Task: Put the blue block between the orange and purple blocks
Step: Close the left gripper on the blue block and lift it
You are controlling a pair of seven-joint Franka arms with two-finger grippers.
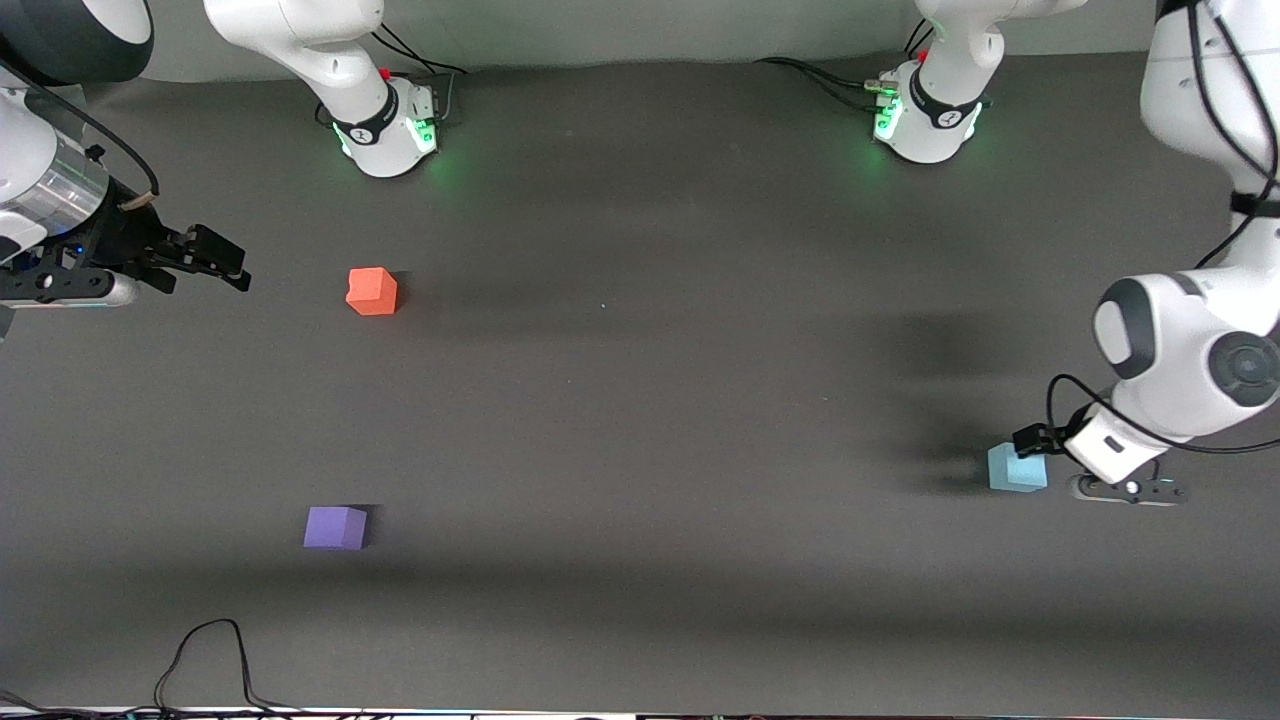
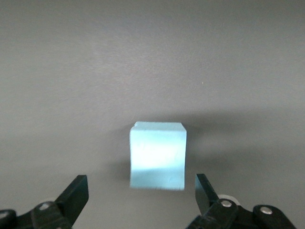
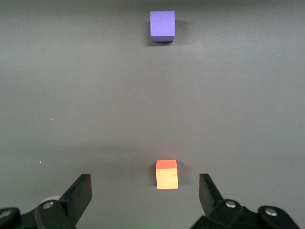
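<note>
My left gripper grabs the blue block (image 1: 1018, 468) by its two opposite sides next, to set it between the orange and purple blocks.
The blue block (image 1: 1018, 468) lies on the dark table near the left arm's end. My left gripper (image 1: 1032, 442) is low right beside it, open and empty. In the left wrist view the blue block (image 2: 157, 155) lies just ahead of the open left gripper (image 2: 141, 191), not between the fingertips. The orange block (image 1: 372, 291) and the purple block (image 1: 336, 527) lie toward the right arm's end, the purple one nearer the front camera. My right gripper (image 1: 225, 264) hangs open and empty high above the table. The right wrist view shows the right gripper (image 3: 145, 191), the orange block (image 3: 167, 174) and the purple block (image 3: 162, 25).
The two arm bases (image 1: 385, 130) (image 1: 925, 125) stand along the table's edge farthest from the front camera. A black cable (image 1: 210, 660) loops on the table at the edge nearest the front camera, near the purple block. Bare table lies between the orange and purple blocks.
</note>
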